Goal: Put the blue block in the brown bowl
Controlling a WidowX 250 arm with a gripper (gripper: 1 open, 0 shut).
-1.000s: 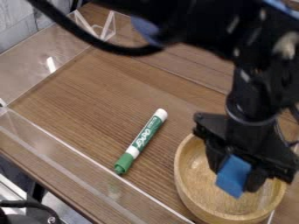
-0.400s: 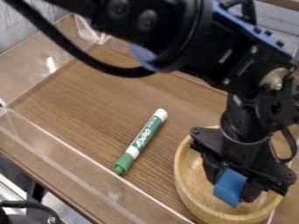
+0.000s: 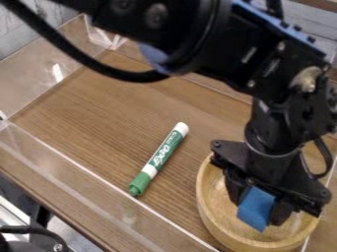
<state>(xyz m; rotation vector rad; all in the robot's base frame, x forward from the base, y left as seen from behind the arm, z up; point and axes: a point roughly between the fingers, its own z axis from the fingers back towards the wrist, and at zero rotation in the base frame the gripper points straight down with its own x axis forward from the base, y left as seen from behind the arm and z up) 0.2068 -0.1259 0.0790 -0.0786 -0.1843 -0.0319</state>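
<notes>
The blue block's lower end sits low over the brown bowl's bottom and the block would rest there, so it is time for my gripper to open.
The blue block [image 3: 255, 209] is pinched between the black fingers of my gripper [image 3: 263, 202], which is shut on it and points nearly straight down. Block and fingertips sit inside the brown bowl [image 3: 215, 219], a wide shallow wooden bowl at the lower right of the camera view. The block's lower end is close to the bowl's floor; I cannot tell whether it touches. The arm's black body hides the far side of the bowl.
A green-and-white marker pen [image 3: 158, 157] lies diagonally on the wooden tabletop [image 3: 93, 108], left of the bowl. A clear plastic wall [image 3: 53, 157] runs along the table's left and front edges. The arm's black links and cables fill the upper right.
The gripper and block have moved lower into the bowl. The upper arm links have swung lower and further into view across the top.
</notes>
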